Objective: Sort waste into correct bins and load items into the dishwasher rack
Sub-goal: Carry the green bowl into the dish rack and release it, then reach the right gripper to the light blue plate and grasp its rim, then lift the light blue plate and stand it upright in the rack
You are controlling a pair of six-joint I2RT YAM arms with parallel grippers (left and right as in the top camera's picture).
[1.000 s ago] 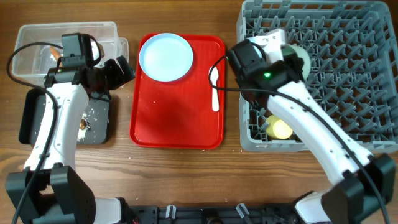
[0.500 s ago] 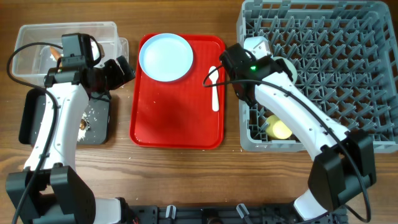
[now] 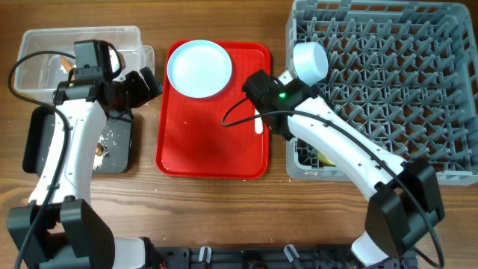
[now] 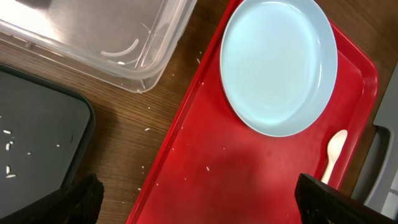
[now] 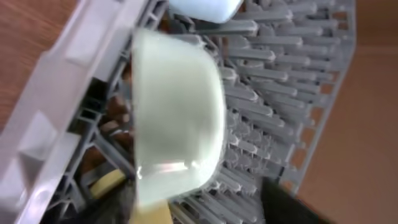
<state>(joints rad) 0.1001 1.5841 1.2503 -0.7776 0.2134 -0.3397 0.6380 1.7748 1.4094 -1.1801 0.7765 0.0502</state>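
My right gripper will reach for the pale blue plate and grip it by its rim point(image 3: 229, 76), so its opposite edge stays free to load between the dishwasher rack's wires.
My right gripper point(image 5: 199, 205) is open at the grey dishwasher rack's point(image 3: 403, 90) left wall. A pale green bowl point(image 5: 180, 112) rests tilted on the pegs just ahead of its blurred fingers; the arm hides it from overhead. A pale blue bowl point(image 3: 310, 61) stands beside it, and a yellow cup point(image 5: 109, 180) lies lower in the rack. The pale blue plate point(image 3: 199, 68) and white spoon point(image 4: 334, 152) lie on the red tray point(image 3: 213, 142). My left gripper point(image 4: 208, 202) hangs open over that tray's left edge, holding nothing.
A clear tub point(image 3: 45, 52) stands at the back left. In front of it, the black tray point(image 3: 119, 149) holds rice grains point(image 3: 112, 138) and a brown lump point(image 3: 101, 149). A few grains dot the red tray and the wood.
My right arm pulled back left out of the rack and its jaws opened, leaving the green bowl on the pegs and uncovering the blue bowl. The left arm stayed still.
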